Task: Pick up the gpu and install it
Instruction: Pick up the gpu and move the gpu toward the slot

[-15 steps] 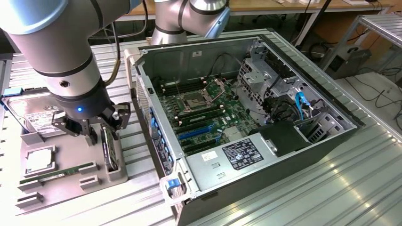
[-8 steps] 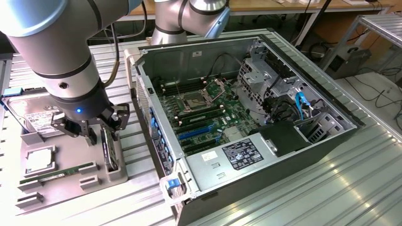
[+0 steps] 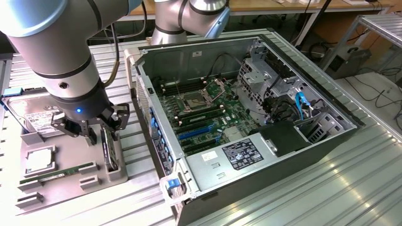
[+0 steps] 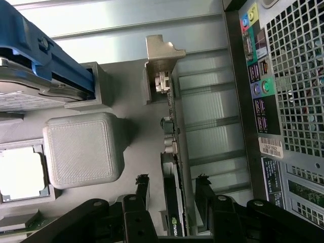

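Note:
My open fingers are on both sides of the black GPU (image 3: 110, 150) above the grey tray (image 3: 66, 186), so it is time for my gripper to close. Closing now would catch the GPU.
The gpu (image 3: 111, 151) is a thin black card standing on its edge in a slot of the grey holder tray (image 3: 66, 186), at the exterior view's left of the open computer case (image 3: 326, 136). My gripper (image 3: 103, 134) is lowered over it, open, with one finger on each side of the card. In the wrist view the gpu (image 4: 173, 147) runs edge-on between my fingertips (image 4: 142, 183), and a gap shows on both sides. Its silvery bracket (image 4: 163, 55) is at the end far from my gripper (image 4: 172, 185).
The tray also holds a silver hard drive (image 3: 35, 118), a CPU (image 3: 39, 161) and a green memory stick (image 3: 56, 175). Inside the case lies the motherboard with blue slots (image 3: 197, 134). The case's rear panel (image 4: 283, 101) is close beside the tray.

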`<state>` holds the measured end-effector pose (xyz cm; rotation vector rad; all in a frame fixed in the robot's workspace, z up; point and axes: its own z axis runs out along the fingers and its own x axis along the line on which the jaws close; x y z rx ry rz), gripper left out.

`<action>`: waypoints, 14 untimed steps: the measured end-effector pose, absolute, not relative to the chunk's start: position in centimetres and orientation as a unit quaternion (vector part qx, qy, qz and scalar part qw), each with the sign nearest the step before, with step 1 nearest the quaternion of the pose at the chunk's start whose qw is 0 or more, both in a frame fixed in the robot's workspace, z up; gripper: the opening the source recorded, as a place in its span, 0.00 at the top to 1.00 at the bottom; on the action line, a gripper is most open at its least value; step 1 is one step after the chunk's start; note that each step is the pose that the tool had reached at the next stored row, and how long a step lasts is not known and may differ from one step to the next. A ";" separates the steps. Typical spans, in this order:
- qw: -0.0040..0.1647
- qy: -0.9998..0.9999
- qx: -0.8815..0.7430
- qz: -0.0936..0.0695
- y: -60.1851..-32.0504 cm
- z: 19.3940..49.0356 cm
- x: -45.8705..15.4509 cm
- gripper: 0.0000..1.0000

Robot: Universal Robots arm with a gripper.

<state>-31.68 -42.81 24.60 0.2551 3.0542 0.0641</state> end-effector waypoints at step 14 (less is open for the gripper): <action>0.038 0.996 0.083 0.021 -42.8 24.6 -31.7 0.73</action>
